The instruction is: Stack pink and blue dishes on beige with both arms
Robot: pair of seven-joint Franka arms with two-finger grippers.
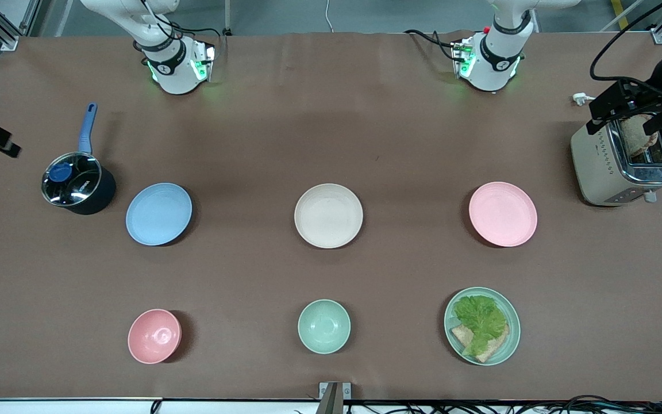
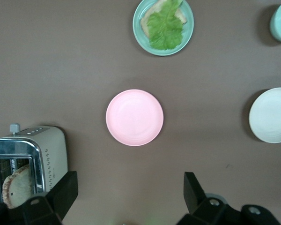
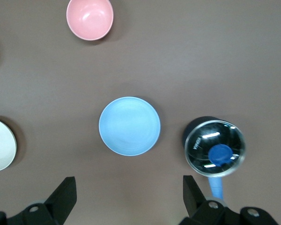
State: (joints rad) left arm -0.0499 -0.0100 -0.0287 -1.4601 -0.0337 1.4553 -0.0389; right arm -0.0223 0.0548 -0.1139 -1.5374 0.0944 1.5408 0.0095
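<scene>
The blue plate needs to be stacked on the beige one, so my right gripper should next grab the blue plate by its rim [image 1: 129, 214] [image 3: 157, 121] and put it there.
The pale blue plate [image 1: 158, 214] lies toward the right arm's end of the table, beside a lidded pot. At the middle lies the cream-beige plate [image 1: 328, 215], and the pale pink plate [image 1: 503, 214] lies toward the left arm's end, near a toaster. All three sit flat in one row, apart, with nothing on them. My left gripper [image 2: 129, 187] hangs open high over bare table, short of the pink plate [image 2: 134, 117]. High over bare table short of the blue plate [image 3: 129, 125], my right gripper [image 3: 129, 187] is open too. Neither holds anything.
A dark pot [image 1: 78, 184] with a glass lid and blue handle stands beside the blue plate. A toaster [image 1: 624, 158] holds bread. Nearer the camera stand a pink bowl [image 1: 154, 336], a mint-green bowl [image 1: 324, 326] and a mint-green plate [image 1: 512, 339] with lettuce and bread.
</scene>
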